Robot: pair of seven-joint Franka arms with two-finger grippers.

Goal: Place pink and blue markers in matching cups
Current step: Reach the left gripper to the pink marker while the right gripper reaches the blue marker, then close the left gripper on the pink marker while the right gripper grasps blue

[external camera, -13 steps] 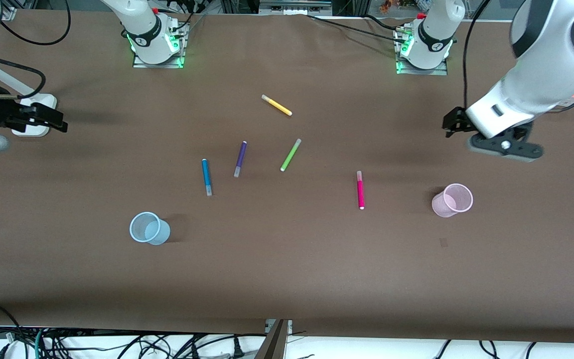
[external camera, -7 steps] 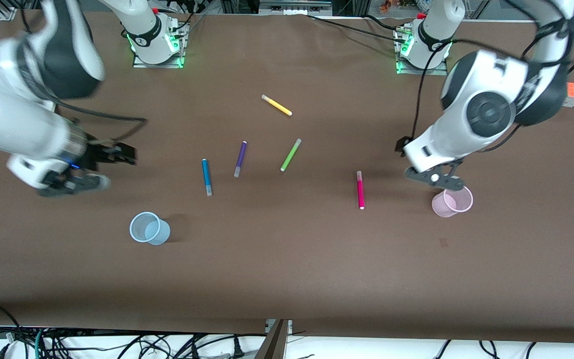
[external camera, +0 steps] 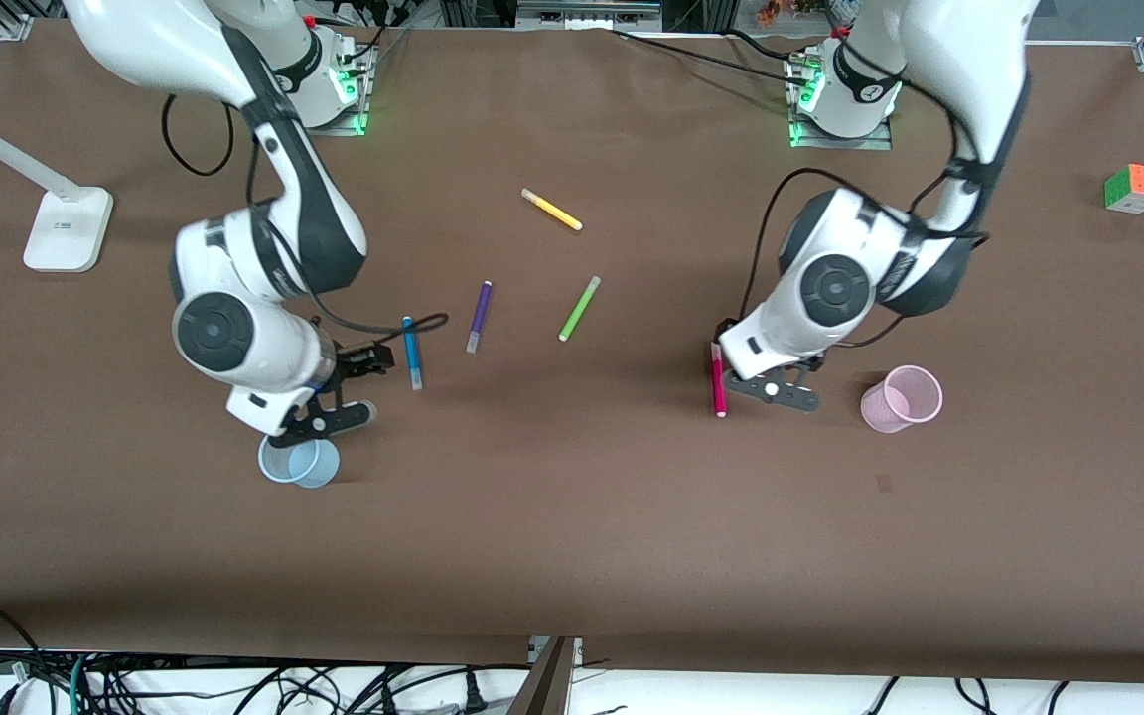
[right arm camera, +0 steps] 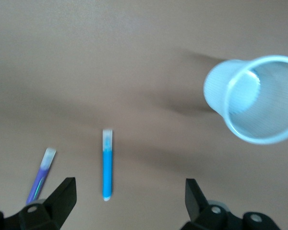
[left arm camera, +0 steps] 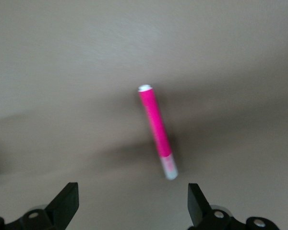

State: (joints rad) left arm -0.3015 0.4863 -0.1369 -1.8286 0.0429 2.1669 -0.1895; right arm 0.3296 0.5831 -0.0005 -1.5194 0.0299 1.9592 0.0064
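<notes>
My right gripper takes hold of the blue marker by its clear end (external camera: pixel 415 379) next, to get it into the matching blue cup (external camera: pixel 299 465).
The pink marker (external camera: pixel 719 392) lies on the brown table, and the pink cup (external camera: pixel 900 399) stands toward the left arm's end. My left gripper (external camera: pixel 776 389) hovers open and empty just beside the pink marker, between it and the pink cup. In the left wrist view the marker (left arm camera: pixel 157 129) lies just ahead of the open gripper (left arm camera: pixel 133 203). The blue marker (external camera: pixel 412 350) lies near the blue cup (external camera: pixel 296 463). My right gripper (external camera: pixel 329 412) hovers open and empty between them. The right wrist view shows the blue marker (right arm camera: pixel 107 165), the blue cup (right arm camera: pixel 254 98) and the open gripper (right arm camera: pixel 129 199).
A purple marker (external camera: pixel 479 316), a green marker (external camera: pixel 579 309) and a yellow marker (external camera: pixel 551 210) lie mid-table, farther from the camera. The purple marker (right arm camera: pixel 41 175) also shows in the right wrist view. A colour cube (external camera: pixel 1135 188) and a white lamp base (external camera: pixel 68 230) sit at the table's two ends.
Both arms swung in from the table's ends and came down. The left gripper moved from above the pink cup to beside the pink marker. The right gripper moved to between the blue marker and blue cup.
</notes>
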